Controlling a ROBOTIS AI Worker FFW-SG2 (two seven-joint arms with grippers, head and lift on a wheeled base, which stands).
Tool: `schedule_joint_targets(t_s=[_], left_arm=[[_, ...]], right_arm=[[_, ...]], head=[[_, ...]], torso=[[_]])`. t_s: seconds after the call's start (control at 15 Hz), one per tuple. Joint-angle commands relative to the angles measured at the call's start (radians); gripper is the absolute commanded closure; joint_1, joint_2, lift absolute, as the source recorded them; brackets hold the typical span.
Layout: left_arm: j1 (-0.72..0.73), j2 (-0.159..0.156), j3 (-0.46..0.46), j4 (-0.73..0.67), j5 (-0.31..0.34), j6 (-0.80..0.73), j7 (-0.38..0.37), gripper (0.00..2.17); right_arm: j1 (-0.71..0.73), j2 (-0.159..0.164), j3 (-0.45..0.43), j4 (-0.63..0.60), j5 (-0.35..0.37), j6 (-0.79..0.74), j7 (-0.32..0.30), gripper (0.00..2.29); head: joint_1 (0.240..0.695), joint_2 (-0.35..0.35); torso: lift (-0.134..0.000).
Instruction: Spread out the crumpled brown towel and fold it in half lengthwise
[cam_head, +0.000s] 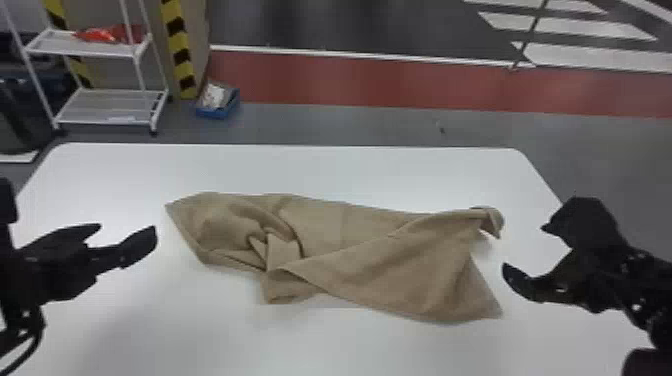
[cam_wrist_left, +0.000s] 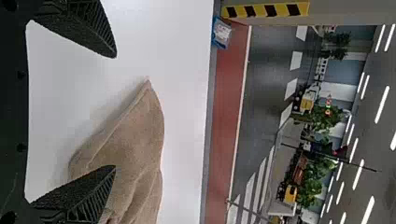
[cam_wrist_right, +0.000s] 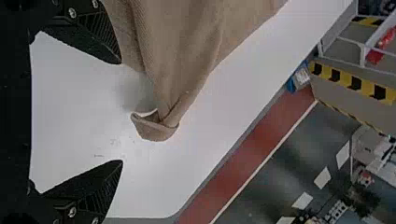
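The robot's right gripper should grab the towel's flat near corner at the right end next, because the towel is still crumpled and needs to be pulled out straight.
Across the middle of the table lies the brown towel (cam_head: 350, 240), crumpled at its left half, with a flap folded over at the right. My left gripper (cam_head: 127, 232) is open left of the towel, apart from it. My right gripper (cam_head: 525, 247) stands open beyond the towel's right end, near its curled corner. In the left wrist view the open left gripper (cam_wrist_left: 115, 112) has a pointed corner of the towel (cam_wrist_left: 140, 135) ahead of it. The right wrist view has the right gripper (cam_wrist_right: 122, 112) open, the towel's curled corner (cam_wrist_right: 156, 130) just past its fingertips.
The white table (cam_head: 320, 170) reaches past the towel on all sides. Beyond its far edge, on the floor, are a white shelf rack (cam_head: 105, 107) at the left and a blue box (cam_head: 217, 102).
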Motion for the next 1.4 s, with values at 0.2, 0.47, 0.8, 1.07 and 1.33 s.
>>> schedule_joint_targets(t_s=[0.2, 0.47, 0.8, 1.07, 1.33], left_arm=[[0.077, -0.008, 0.007, -0.073, 0.0, 0.023, -0.014, 0.03], [0.116, -0.011, -0.005, -0.093, 0.002, 0.023, -0.014, 0.03], [0.131, -0.009, 0.008, -0.095, 0.007, 0.02, -0.025, 0.04], [0.131, -0.005, 0.018, -0.093, 0.016, 0.02, -0.025, 0.04], [0.126, -0.008, 0.007, -0.087, 0.014, 0.02, -0.034, 0.04]], right_arm=[[0.105, -0.082, 0.025, -0.036, 0.086, -0.037, 0.14, 0.29], [0.079, -0.085, 0.097, 0.036, 0.154, -0.037, 0.203, 0.51], [0.031, -0.071, 0.179, 0.106, 0.224, -0.034, 0.239, 0.65], [0.02, -0.068, 0.185, 0.119, 0.247, -0.025, 0.265, 0.65], [-0.001, -0.068, 0.182, 0.145, 0.243, -0.013, 0.29, 0.99]], head=[[0.695, -0.105], [0.695, -0.121], [0.695, -0.101], [0.695, -0.073], [0.695, -0.076]], torso=[[-0.124], [-0.124], [-0.124], [-0.124], [-0.124]])
